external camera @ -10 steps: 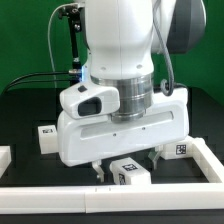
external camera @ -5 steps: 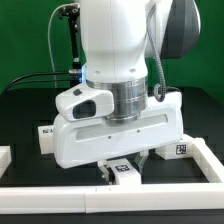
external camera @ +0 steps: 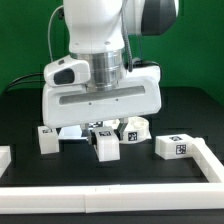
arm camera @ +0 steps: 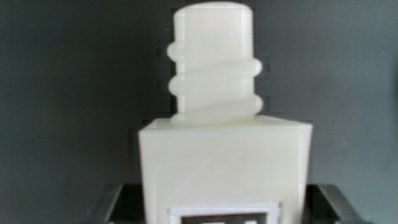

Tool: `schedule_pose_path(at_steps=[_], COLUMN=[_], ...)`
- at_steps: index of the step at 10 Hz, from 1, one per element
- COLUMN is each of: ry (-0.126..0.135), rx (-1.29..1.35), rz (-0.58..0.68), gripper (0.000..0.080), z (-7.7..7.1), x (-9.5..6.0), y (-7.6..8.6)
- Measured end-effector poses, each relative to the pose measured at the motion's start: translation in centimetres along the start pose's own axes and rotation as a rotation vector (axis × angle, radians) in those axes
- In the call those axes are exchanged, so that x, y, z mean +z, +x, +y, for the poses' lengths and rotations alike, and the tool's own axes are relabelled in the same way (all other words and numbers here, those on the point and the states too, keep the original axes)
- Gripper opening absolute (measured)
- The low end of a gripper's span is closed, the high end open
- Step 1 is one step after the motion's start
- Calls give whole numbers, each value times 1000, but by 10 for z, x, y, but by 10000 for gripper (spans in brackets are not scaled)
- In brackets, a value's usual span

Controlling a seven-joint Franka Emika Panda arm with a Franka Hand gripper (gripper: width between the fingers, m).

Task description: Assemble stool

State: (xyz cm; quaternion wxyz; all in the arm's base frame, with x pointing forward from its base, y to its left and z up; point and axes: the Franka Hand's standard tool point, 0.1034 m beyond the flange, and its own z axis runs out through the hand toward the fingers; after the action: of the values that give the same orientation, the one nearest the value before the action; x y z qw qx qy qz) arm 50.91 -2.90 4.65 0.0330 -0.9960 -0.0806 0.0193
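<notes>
The lower end of the white leg (external camera: 105,146) is still above the black tabletop, so my gripper should keep holding the leg for now. It needs to move about 10 cm back toward my base and about 3 cm down first, then let go of the leg.
My gripper (external camera: 104,136) is shut on a white stool leg (external camera: 105,146) and holds it just above the black table. In the wrist view the leg (arm camera: 222,150) stands upright in the middle of the frame, with the dark table on both sides. Its threaded peg (arm camera: 217,65) points away from the gripper (arm camera: 226,205) and its tag sits between the dark fingers (arm camera: 128,203). Two more legs and a round stool seat lie on the table: one (external camera: 45,138) leg at the exterior view's left, the seat just right of the held leg, and one (external camera: 172,147) leg further right. The gripper body hides whatever lies behind it.
White border rails run along the front (external camera: 110,172) and up the exterior view's right side (external camera: 207,152). A short rail end (external camera: 5,158) shows at the left. Black cables and a stand (external camera: 68,40) rise behind the arm.
The jaws closed on the leg near the front rail. The arm then carried it toward the exterior view's left and away from the rail.
</notes>
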Motion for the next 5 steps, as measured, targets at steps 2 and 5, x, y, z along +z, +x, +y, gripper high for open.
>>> schedule_pose_path(at_steps=[2,5], ry=[1,9], rx=[0,2], rz=[-4,-22], gripper=[331,333], z=[-1,8], x=[2,11], y=[-2,-41])
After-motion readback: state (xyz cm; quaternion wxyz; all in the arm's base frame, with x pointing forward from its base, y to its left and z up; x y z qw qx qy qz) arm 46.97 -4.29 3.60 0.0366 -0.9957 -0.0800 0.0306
